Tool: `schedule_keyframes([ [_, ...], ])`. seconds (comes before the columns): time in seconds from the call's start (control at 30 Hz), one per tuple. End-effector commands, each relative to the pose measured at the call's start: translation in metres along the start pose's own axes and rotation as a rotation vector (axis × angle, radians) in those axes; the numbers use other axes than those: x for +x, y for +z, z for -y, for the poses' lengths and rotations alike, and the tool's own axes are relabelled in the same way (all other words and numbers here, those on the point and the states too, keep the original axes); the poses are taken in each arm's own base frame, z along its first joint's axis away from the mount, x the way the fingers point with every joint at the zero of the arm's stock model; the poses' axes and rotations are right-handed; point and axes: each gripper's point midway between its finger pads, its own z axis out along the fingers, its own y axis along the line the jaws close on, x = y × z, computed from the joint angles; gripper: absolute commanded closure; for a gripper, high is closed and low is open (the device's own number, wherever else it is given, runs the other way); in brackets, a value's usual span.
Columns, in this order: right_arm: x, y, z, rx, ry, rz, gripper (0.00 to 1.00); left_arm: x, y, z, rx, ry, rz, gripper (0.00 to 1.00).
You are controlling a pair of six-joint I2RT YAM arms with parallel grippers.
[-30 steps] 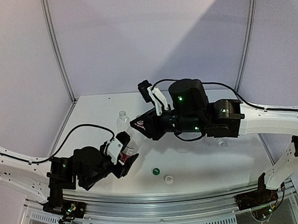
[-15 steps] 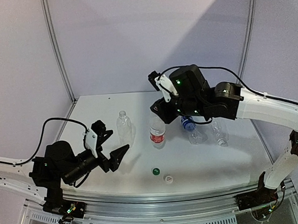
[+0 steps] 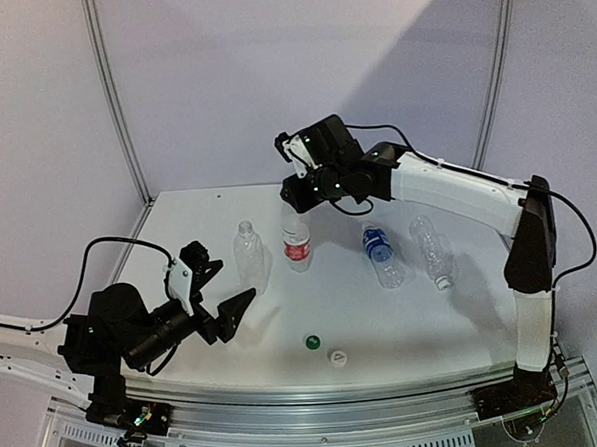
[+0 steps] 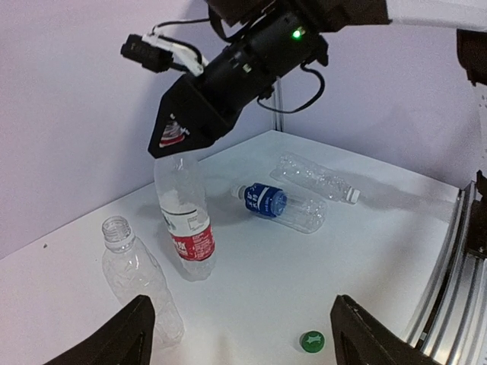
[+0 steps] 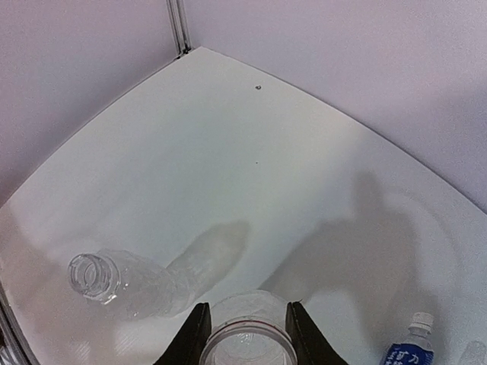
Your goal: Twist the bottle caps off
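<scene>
The upright red-label bottle is parted by empty table from the unlabelled bottle (image 3: 248, 248) and would fall short of that bottle's side if released now, so my right gripper should keep holding it, lower it about 5 cm and move it about 5 cm outward first, then let go.
The red-label bottle (image 3: 298, 246) is upright near the middle of the table, its mouth open with no cap. My right gripper (image 3: 295, 200) is shut on its neck from above, one finger (image 5: 196, 328) on each side of the rim (image 5: 247, 338). My left gripper (image 4: 242, 319) stands open and empty at the front left, well short of the bottles. An uncapped unlabelled bottle (image 3: 248, 248) stands upright to the left. A blue-label bottle (image 3: 380, 255) and a clear bottle (image 3: 430, 247) lie on their sides with caps on. A green cap (image 3: 312, 341) and a white cap (image 3: 338, 357) lie loose near the front.
The table's (image 3: 188, 214) rear and side walls close in behind the bottles. A metal rail (image 3: 318, 398) runs along the front edge. The right arm (image 3: 447, 191) stretches across above the lying bottles.
My left gripper opened, let go of the red-label bottle and drew back to the left. The right arm carried that bottle by its neck toward the rear.
</scene>
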Motion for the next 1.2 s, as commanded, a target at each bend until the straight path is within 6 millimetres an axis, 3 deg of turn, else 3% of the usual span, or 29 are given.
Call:
schedule_keyframes([
  [0.0,0.003,0.028,-0.005,-0.047,0.022,-0.033,0.98,-0.002,-0.001,-0.001,0.003,-0.006,0.015,0.18],
  [0.27,0.008,0.068,0.010,-0.058,0.082,-0.047,0.95,-0.003,-0.002,-0.001,0.014,-0.010,0.021,0.18],
  [0.5,0.017,0.084,0.014,-0.044,0.085,-0.064,0.86,-0.004,-0.002,0.000,0.018,-0.010,0.021,0.18],
  [0.77,0.025,0.090,0.015,-0.039,0.081,-0.079,0.60,-0.003,-0.002,0.001,0.020,-0.008,0.021,0.18],
  [1.17,0.021,0.088,0.010,-0.069,0.091,-0.071,0.51,-0.002,-0.002,0.002,0.025,-0.007,0.019,0.18],
])
